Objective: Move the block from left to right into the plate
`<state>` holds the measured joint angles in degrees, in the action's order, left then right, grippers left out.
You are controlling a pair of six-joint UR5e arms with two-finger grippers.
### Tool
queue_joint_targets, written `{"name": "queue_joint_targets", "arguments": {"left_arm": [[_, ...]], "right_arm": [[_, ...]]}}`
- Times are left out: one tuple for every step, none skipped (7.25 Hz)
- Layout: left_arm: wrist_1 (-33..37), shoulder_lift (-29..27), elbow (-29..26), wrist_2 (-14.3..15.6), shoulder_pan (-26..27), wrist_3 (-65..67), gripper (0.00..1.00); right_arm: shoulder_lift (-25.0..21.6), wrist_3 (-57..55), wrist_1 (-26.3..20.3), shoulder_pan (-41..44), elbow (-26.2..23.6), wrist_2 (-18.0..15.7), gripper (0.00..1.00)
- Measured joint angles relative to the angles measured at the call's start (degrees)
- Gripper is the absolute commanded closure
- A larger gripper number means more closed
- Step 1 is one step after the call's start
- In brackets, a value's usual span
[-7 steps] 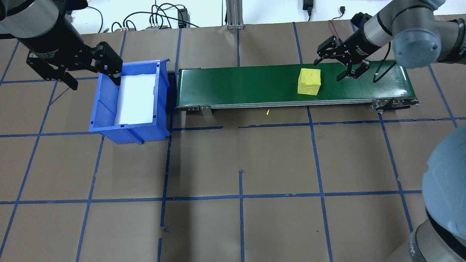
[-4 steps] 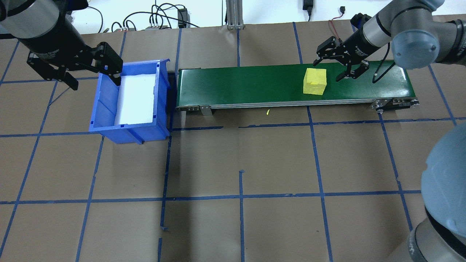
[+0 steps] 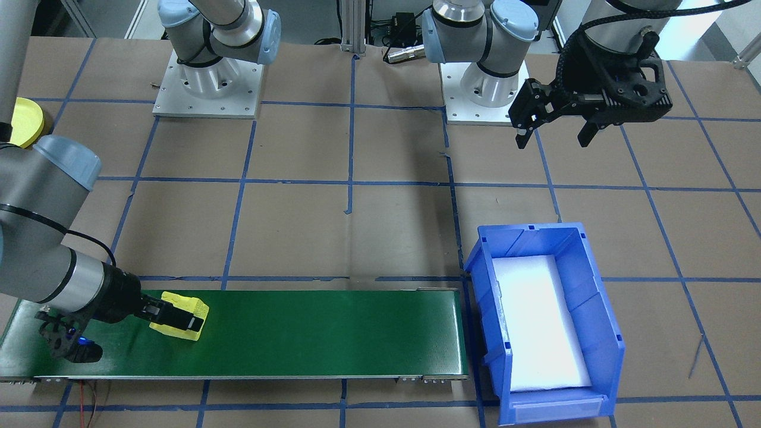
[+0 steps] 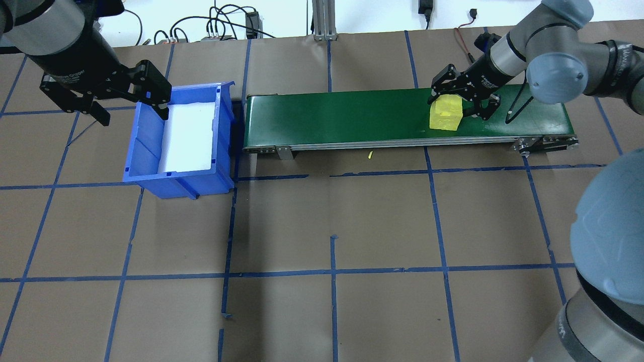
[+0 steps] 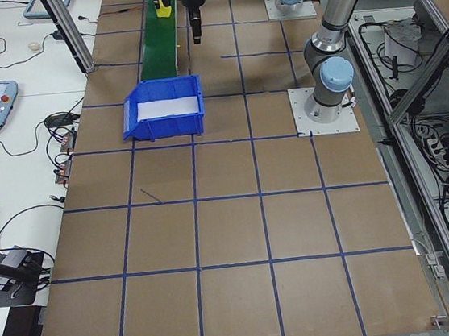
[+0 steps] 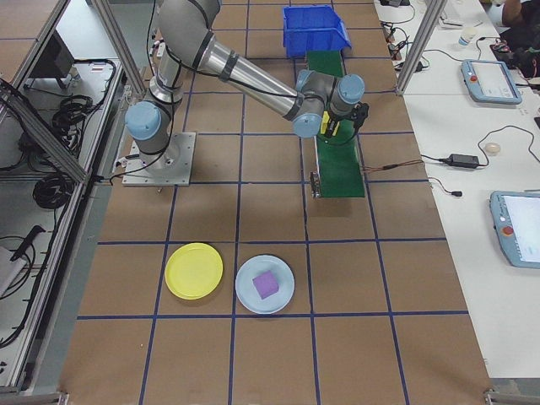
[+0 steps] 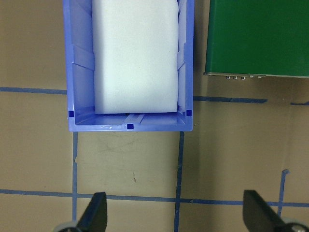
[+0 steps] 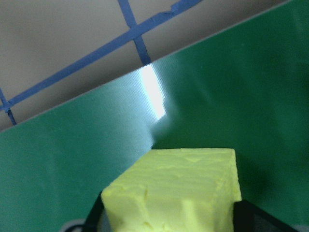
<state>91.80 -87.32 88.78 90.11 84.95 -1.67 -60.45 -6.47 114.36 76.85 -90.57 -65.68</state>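
My right gripper grabs the yellow foam block by its opposite sides next, to move the block onto the yellow plate.
The yellow block lies on the green conveyor belt near its right end. My right gripper is low over the belt and closed on the block, its fingers gripping it from either side; in the right wrist view the block fills the gap between them. The front view shows one black finger across the block. The yellow plate sits on the table far from the belt, also seen as the plate at the front view's left edge. My left gripper hangs open beside the bin, holding nothing.
A blue bin with a white foam liner stands at the belt's left end. A light blue plate holding a purple block sits next to the yellow plate. Cables lie beyond the table's far edge.
The block has ridden the belt a little to the right. My right gripper has come down and now grips it. The left gripper has hardly moved.
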Motion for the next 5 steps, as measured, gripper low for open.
{"name": "queue_joint_targets", "arguments": {"left_arm": [[-0.02, 0.02, -0.07, -0.03, 0.02, 0.0, 0.0], [-0.04, 0.03, -0.16, -0.04, 0.04, 0.0, 0.0], [-0.11, 0.04, -0.25, -0.05, 0.04, 0.0, 0.0], [-0.29, 0.05, -0.21, -0.07, 0.04, 0.0, 0.0], [-0.46, 0.06, -0.11, -0.06, 0.08, 0.0, 0.0]], "right_arm": [[0.57, 0.64, 0.77, 0.02, -0.99, -2.39, 0.67], [0.06, 1.33, 1.04, 0.03, -1.36, -4.55, 0.67], [-2.01, 3.07, -0.22, -0.02, -1.02, -7.54, 0.68], [-5.24, 6.4, -2.8, -0.12, -0.62, -11.0, 0.68], [-9.17, 11.26, -5.71, -0.46, -0.64, -15.16, 0.7]]}}
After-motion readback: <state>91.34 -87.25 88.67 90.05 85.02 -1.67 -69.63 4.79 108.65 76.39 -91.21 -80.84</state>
